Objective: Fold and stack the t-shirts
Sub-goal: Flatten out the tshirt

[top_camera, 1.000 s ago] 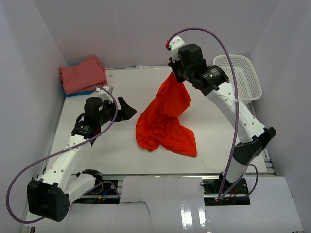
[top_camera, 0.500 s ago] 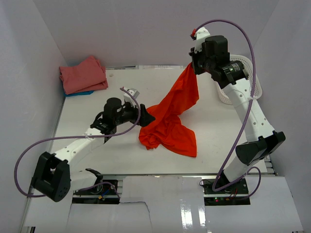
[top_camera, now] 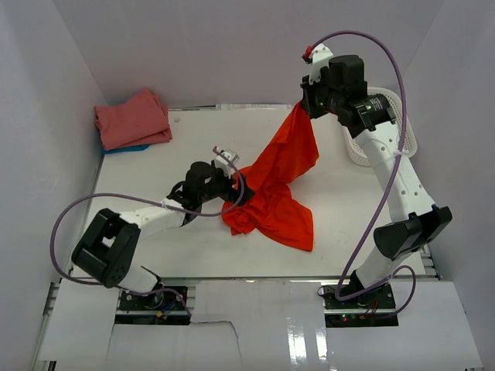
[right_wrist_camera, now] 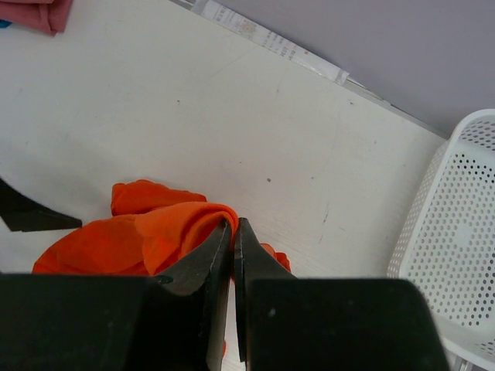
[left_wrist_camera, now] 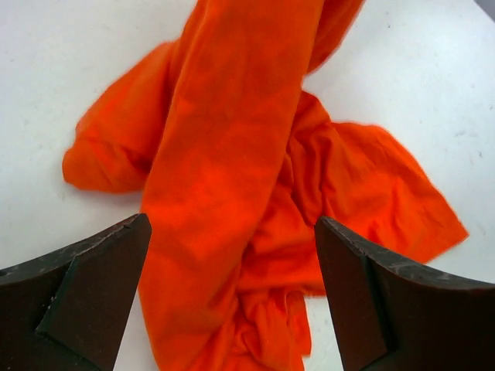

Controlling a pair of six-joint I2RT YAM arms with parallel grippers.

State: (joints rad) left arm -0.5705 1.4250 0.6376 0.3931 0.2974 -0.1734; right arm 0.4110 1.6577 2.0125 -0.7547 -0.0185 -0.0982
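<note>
I will grab the orange-red t-shirt next with my left gripper by its hanging edge, apart from my right gripper's hold. Then the t-shirt can be stretched for folding.
The large orange-red t-shirt (top_camera: 274,182) hangs from my right gripper (top_camera: 303,108), which is shut on its upper edge (right_wrist_camera: 209,216) and holds it high; its lower part lies bunched on the table. My left gripper (top_camera: 236,193) is open, low at the shirt's left side, its fingers (left_wrist_camera: 93,286) spread either side of the hanging cloth (left_wrist_camera: 232,193). The salmon-pink t-shirt (top_camera: 131,117) lies folded at the far left corner on top of the blue one (top_camera: 124,148), of which only an edge shows.
A white mesh basket (top_camera: 387,127) stands at the far right, also in the right wrist view (right_wrist_camera: 456,247). White walls close in the table on the left, back and right.
My left arm has reached right across the table to the orange-red shirt's lower left. My right gripper moved right and slightly up with the shirt, then held still.
</note>
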